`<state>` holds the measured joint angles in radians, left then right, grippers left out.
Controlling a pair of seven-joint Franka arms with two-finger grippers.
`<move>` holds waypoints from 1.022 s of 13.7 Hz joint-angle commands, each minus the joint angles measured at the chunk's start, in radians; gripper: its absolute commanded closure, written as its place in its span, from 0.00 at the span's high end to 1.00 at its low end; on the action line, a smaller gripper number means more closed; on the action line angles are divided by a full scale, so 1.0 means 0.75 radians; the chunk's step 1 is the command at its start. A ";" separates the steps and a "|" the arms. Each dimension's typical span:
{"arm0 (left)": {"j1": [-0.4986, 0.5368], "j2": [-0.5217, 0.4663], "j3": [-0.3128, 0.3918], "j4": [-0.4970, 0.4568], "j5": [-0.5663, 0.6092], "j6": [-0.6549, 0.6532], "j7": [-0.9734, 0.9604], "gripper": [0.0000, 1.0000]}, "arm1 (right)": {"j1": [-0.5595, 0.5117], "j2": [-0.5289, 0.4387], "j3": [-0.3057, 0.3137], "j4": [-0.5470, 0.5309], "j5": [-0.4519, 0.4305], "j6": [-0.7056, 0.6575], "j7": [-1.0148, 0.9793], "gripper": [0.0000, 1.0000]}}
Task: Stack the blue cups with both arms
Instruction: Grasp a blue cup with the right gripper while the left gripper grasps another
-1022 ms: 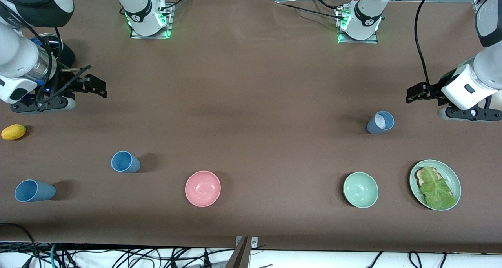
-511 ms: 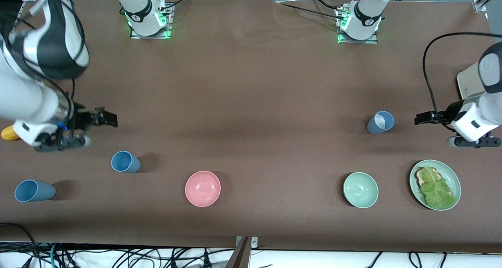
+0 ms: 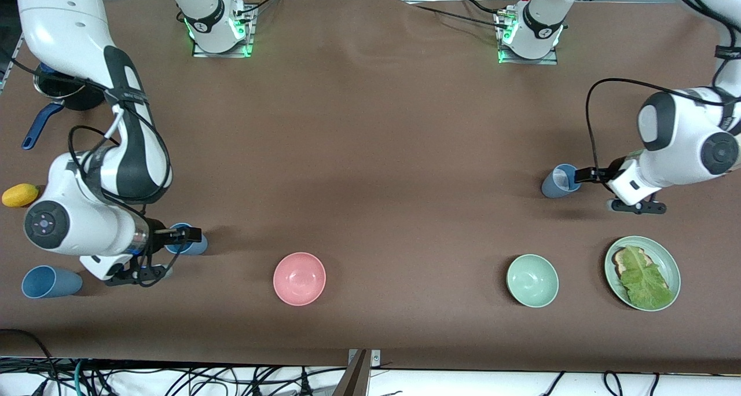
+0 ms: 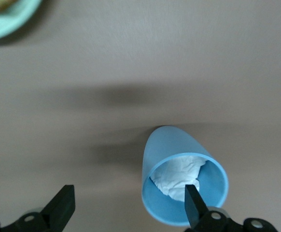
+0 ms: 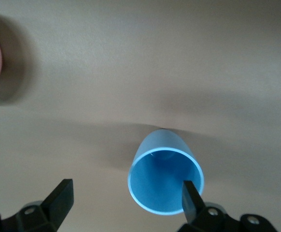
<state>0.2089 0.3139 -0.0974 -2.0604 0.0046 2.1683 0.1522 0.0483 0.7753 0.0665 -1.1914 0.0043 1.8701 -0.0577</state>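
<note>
I will grab the sky blue cup (image 5: 165, 180) by its rim (image 5: 198, 169) with my right gripper next. Then I can stack it into the slate blue cup with white inside.
A sky blue cup (image 3: 186, 241) stands toward the right arm's end of the table. My right gripper (image 3: 190, 233) is open at its rim. In the right wrist view one finger (image 5: 191, 199) lies over the cup's (image 5: 165, 180) rim, and the other finger stands well off to its side. A slate blue cup (image 3: 559, 182) with white inside stands toward the left arm's end. My left gripper (image 3: 580, 176) is open at its rim. In the left wrist view one finger (image 4: 192, 203) overlaps the cup's (image 4: 179, 166) mouth. Another blue cup (image 3: 51, 282) stands near the table's end by the right arm.
A pink bowl (image 3: 299, 278) and a pale green bowl (image 3: 532, 280) sit nearer the front camera. A green plate (image 3: 670, 268) holds bread and lettuce. A yellow fruit (image 3: 20, 194) and a dark pot (image 3: 63, 95) lie at the right arm's end.
Both arms swung down and in. My right gripper moved to the sky blue cup, and my left gripper moved to the slate blue cup. The cups have not moved.
</note>
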 commanded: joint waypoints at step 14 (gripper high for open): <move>-0.007 0.001 -0.072 -0.026 -0.041 0.061 0.024 0.00 | -0.015 -0.001 0.003 -0.185 -0.004 0.094 -0.007 0.82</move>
<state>0.2034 0.3394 -0.1215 -2.1094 0.0045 2.2407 0.1636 0.0467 0.7790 0.0654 -1.3017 0.0042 1.9131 -0.0573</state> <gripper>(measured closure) 0.982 0.040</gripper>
